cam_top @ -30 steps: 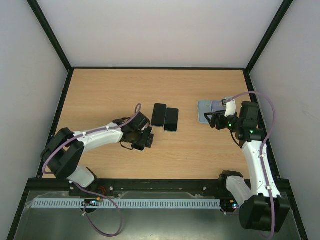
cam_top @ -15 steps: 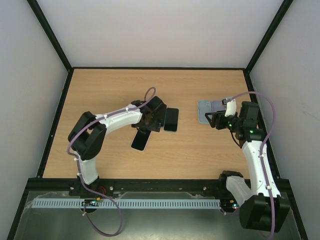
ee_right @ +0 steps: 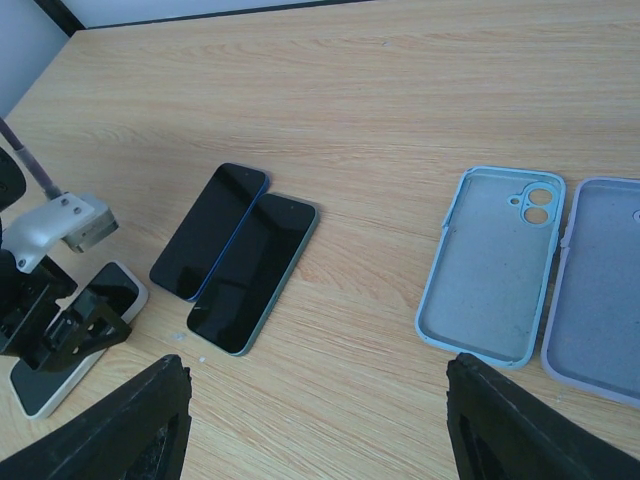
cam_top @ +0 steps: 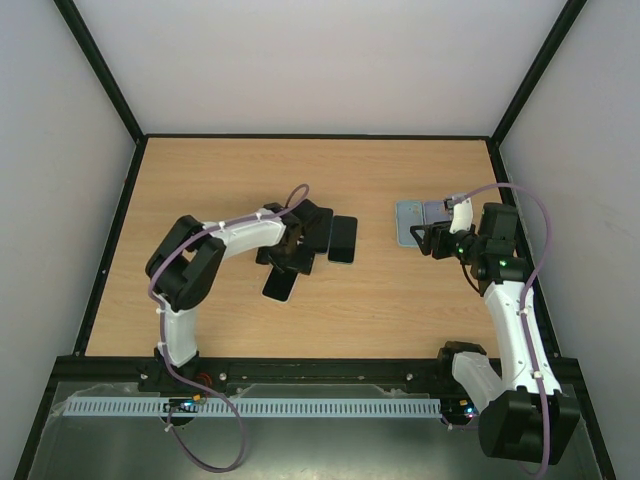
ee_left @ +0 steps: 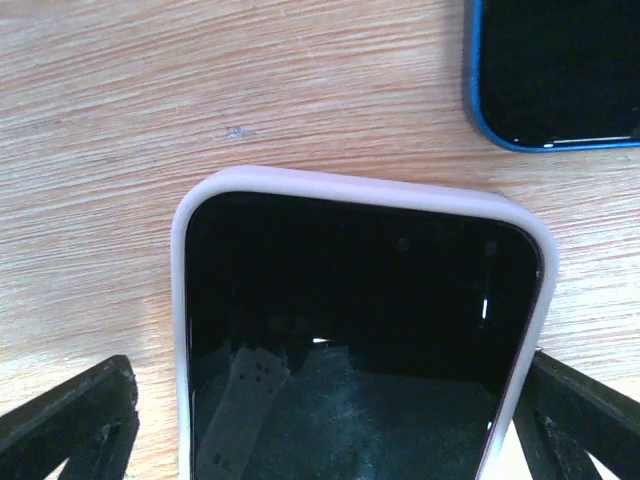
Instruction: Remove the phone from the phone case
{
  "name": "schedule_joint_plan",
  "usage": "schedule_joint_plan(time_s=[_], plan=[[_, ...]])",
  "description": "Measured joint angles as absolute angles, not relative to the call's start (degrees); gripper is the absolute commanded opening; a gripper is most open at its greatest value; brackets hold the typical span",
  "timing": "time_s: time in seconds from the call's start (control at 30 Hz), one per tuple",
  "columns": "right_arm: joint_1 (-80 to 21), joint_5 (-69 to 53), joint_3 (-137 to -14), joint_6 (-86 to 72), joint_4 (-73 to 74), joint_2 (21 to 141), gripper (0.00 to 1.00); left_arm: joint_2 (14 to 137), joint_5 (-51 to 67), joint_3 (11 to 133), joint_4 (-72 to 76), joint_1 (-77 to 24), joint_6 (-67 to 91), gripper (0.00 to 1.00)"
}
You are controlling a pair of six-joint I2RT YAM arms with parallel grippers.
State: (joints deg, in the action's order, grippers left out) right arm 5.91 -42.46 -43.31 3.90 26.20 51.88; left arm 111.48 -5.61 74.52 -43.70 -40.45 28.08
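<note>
My left gripper should now close on the case's rim, because both fingers reach down on either side of the case's rim in the left wrist view.
A phone with a dark screen in a pale white case (ee_left: 350, 330) lies flat on the wooden table, also seen from above (cam_top: 279, 284) and in the right wrist view (ee_right: 45, 385). My left gripper (ee_left: 325, 425) is open and low over it, one finger on each side of the case; the right finger is close to its edge, the left one apart. From above, the left gripper (cam_top: 291, 257) covers the case's far end. My right gripper (ee_right: 335, 440) is open and empty, held above the table at the right (cam_top: 437, 240).
A blue phone (ee_right: 210, 230) and a green phone (ee_right: 255, 270), both without cases, lie side by side just beyond the cased phone. A light blue empty case (ee_right: 495, 265) and a lilac empty case (ee_right: 595, 300) lie inside up at the right.
My left arm has swung its elbow up and inward, and its gripper now sits over the far end of the cased phone. The right arm has not moved.
</note>
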Motion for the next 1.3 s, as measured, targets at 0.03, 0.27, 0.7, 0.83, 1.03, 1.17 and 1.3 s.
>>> schedule_joint_plan(time_s=[0.03, 0.27, 0.7, 0.83, 1.03, 1.17, 1.3], plan=[[5.91, -42.46, -43.31, 3.9, 26.2, 51.88, 0.68, 111.46, -5.54, 74.5, -43.72, -40.21, 27.94, 1.0], [5.91, -42.46, -43.31, 3.9, 26.2, 51.88, 0.68, 112.03, -2.28, 74.74, -43.68, -39.16, 25.67, 0.85], [5.91, -42.44, -43.31, 3.9, 26.22, 51.88, 0.67, 110.59, 0.8, 74.59, -45.89, -39.27, 25.02, 0.52], [5.93, -43.29, -43.4, 4.51, 26.39, 52.69, 0.64, 104.99, -0.01, 74.76, -45.17, -43.55, 29.34, 0.5], [5.43, -48.31, -45.93, 7.64, 29.8, 53.82, 0.6, 97.3, -5.02, 77.71, -32.64, -55.59, 39.38, 0.49], [2.17, -51.96, -50.76, 9.93, 33.1, 54.94, 0.64, 96.79, -10.41, 78.13, -22.11, -59.57, 44.97, 0.49], [-4.71, -52.53, -52.56, 11.64, 34.85, 55.92, 0.64, 96.82, -15.46, 78.04, -14.74, -59.72, 48.86, 0.49]])
